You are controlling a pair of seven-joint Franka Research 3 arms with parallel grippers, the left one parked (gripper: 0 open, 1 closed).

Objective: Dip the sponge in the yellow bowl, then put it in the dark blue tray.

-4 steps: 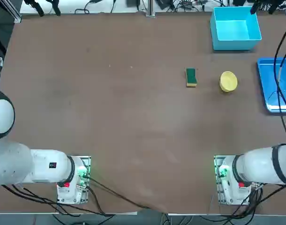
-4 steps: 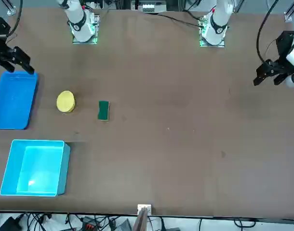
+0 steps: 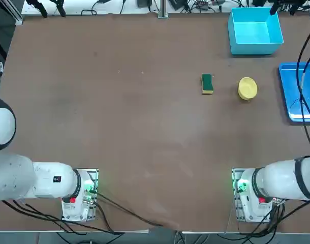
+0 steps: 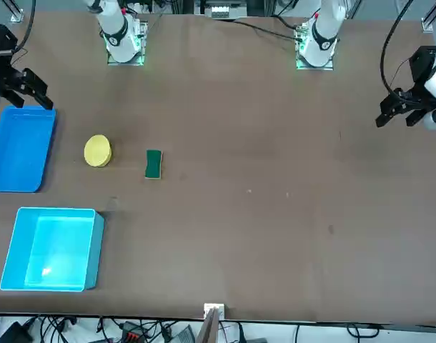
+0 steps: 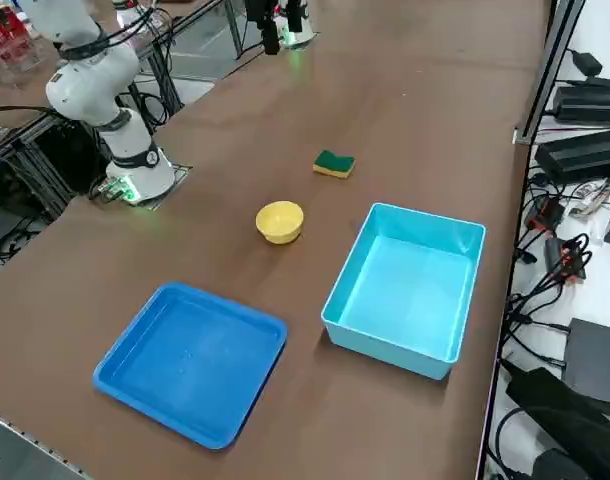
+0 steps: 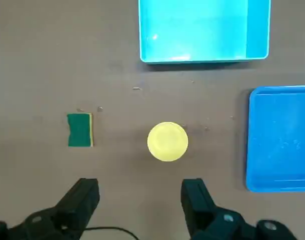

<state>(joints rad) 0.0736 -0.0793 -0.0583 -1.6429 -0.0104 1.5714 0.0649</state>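
My right gripper needs to grab the green sponge by its opposite side edges next, to carry it over to the blue tray.
The sponge [image 3: 207,84], green side up, lies flat on the brown table just left of the yellow bowl [image 3: 247,88], and the two are apart. The dark blue tray [image 3: 292,86] sits at the table's right edge, beyond the bowl. My right gripper [image 4: 23,91] hangs high over the tray's robot-side end, open and holding nothing. In the wrist view its two black fingers [image 6: 85,195] stand wide apart, with the bowl [image 6: 167,142], the sponge [image 6: 80,129] and the tray [image 6: 280,140] far below them.
A deeper light cyan box [image 3: 255,30] stands at the far right corner, beyond the tray. Black cables hang over the tray's right side in the top view. The right arm's base [image 5: 130,175] is bolted at the near edge.
In the front view my right gripper has hardly shifted. Sponge, bowl and tray have not moved.
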